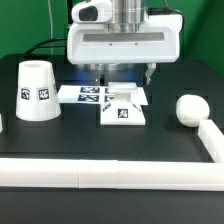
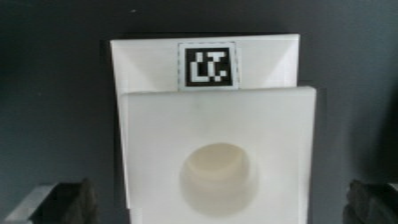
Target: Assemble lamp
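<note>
I need to brace the lamp against the white bar, so I should next use my gripper to grab the lamp's base by its raised socket block (image 1: 122, 90) (image 2: 219, 150).
The lamp's flared white base (image 1: 122, 111) stands upright on the black table, its tag on a sloping side. In the wrist view the base (image 2: 214, 120) fills the middle, with its tag (image 2: 208, 67) and a round socket hole (image 2: 222, 172). My gripper (image 1: 122, 76) hovers just above and behind the base, open and empty. Its dark fingertips (image 2: 54, 205) stand on either side of the base, not touching it. The tapered shade (image 1: 37, 92) stands at the exterior view's left. The ball-headed bulb (image 1: 190, 108) lies at the exterior view's right.
The marker board (image 1: 88, 94) lies flat just behind the base. A white raised rail (image 1: 110, 172) runs along the table's front and turns up at the exterior view's right (image 1: 212, 138). Cables hang behind the arm.
</note>
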Robot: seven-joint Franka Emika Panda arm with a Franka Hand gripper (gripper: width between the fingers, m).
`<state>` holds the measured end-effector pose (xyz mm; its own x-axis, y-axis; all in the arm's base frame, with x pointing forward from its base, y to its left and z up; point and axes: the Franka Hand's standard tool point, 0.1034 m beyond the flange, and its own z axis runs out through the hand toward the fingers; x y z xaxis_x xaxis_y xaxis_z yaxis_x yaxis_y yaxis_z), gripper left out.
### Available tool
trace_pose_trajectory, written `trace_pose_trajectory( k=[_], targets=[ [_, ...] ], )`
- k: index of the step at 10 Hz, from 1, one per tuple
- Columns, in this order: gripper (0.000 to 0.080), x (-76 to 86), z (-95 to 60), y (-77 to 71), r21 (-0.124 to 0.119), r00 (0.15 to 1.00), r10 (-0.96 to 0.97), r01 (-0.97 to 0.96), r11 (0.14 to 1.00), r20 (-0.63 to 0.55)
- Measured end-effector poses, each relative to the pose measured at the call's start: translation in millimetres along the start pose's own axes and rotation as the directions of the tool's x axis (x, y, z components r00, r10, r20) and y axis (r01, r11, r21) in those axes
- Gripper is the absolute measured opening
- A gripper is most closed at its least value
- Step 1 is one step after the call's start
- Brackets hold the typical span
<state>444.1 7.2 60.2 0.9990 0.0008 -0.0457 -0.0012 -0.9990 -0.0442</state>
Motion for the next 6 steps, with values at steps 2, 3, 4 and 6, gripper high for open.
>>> trace_pose_trajectory(
  k=[2,3,4,6],
  targets=[
    [0.0700,-2.6,7.0,1.8,0.000,1.000,-0.024,0.024,1.000,0.003],
    [0.0700,-4.3,9.9,1.1,0.000,1.000,-0.025,0.025,1.000,0.010],
    [0.0700,-5.5,11.8,-1.4,0.001,1.000,-0.028,0.028,1.000,0.014],
    [0.0700,-5.7,12.2,-1.0,0.001,0.999,-0.032,0.032,0.999,0.015]
  ],
)
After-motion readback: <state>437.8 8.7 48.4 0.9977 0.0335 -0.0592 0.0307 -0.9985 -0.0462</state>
